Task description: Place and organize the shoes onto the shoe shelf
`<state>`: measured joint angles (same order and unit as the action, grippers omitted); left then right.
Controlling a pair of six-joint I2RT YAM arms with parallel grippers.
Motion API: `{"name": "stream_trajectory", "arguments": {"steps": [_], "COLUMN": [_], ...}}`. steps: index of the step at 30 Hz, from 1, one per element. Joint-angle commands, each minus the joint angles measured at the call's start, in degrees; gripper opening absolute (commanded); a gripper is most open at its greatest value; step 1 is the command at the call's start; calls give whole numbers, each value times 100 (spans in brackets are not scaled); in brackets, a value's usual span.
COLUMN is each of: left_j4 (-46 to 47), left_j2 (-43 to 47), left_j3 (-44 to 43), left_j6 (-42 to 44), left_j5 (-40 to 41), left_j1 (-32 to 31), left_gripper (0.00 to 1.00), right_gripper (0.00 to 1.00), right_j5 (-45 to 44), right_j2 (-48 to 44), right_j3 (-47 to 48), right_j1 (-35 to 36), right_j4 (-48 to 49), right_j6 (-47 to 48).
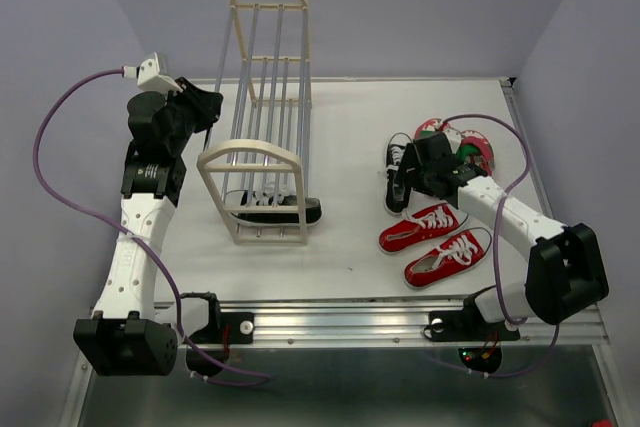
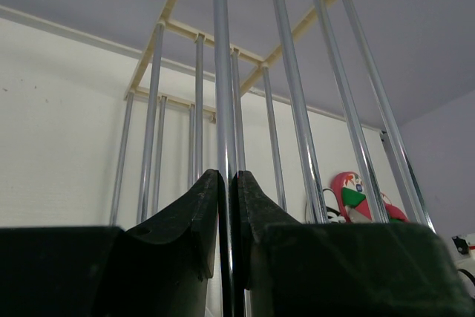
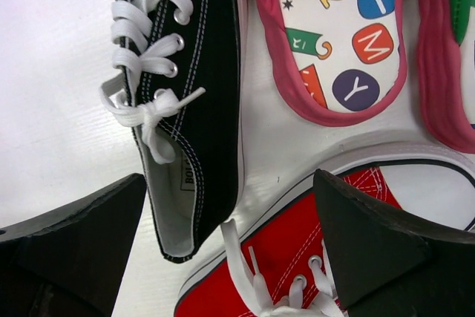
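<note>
Next, the right gripper reaches the black sneaker and grips its open heel, so the sneaker's toe stays free to enter the shoe shelf (image 1: pixel 262 97).
The shoe shelf (image 1: pixel 262 97), with cream arched ends and silver rods, stands left of centre. One black sneaker (image 1: pixel 280 210) lies on its lowest tier. My left gripper (image 1: pixel 208 107) is at the shelf's left side, and in the left wrist view the left gripper (image 2: pixel 226 174) is shut on one thin silver rod (image 2: pixel 220 72). My right gripper (image 3: pixel 226 183) is open, hovering over the heel of the other black sneaker (image 3: pixel 200 87) and the toe of a red sneaker (image 3: pixel 297 250). Two red and green closed-toe shoes lie just beyond.
Two red sneakers (image 1: pixel 422 226) (image 1: pixel 448 257) lie side by side at the right front. The small red and green shoes (image 1: pixel 470 143) sit behind the right gripper (image 1: pixel 405 182), near the table's right edge (image 1: pixel 530 162). Purple cables loop round both arms.
</note>
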<state>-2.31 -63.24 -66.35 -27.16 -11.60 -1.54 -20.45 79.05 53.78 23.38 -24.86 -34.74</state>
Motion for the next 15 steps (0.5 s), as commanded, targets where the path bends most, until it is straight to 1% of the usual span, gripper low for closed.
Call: {"name": "stream_trajectory", "arguments": {"steps": [1,3,6,9,10,11,12,13,15], "left_j4": [11,11,2,2,-7,-7,-15,-16,-16], "left_j2": [-180,-188,-197,-188,-180,-180,-171,-162,-153], "left_j3": [157,157,157,157,157,166,157,157,157], "left_j6": [211,202,211,220,220,220,220,220,228], "left_j5": [210,219,210,228,237,237,237,237,263], "left_j1": [-57,-57,-57,-57,-57,-57,-57,-57,-57], "left_gripper": [18,18,18,18,18,18,18,18,18], "right_gripper": [100,99,96,87,83,74,69,57,43], "right_j5": [268,339,462,708,761,840,867,884,850], "right_j2": [101,207,471,717,770,866,902,919,911], "right_j3": [-139,-148,-166,-201,-192,-175,-175,-175,-192], "right_j1": [-61,-61,-113,-114,-114,-114,-114,-114,-114], "right_j4": [341,403,543,684,719,728,737,746,746], "right_j6": [108,178,257,283,275,275,275,266,266]}}
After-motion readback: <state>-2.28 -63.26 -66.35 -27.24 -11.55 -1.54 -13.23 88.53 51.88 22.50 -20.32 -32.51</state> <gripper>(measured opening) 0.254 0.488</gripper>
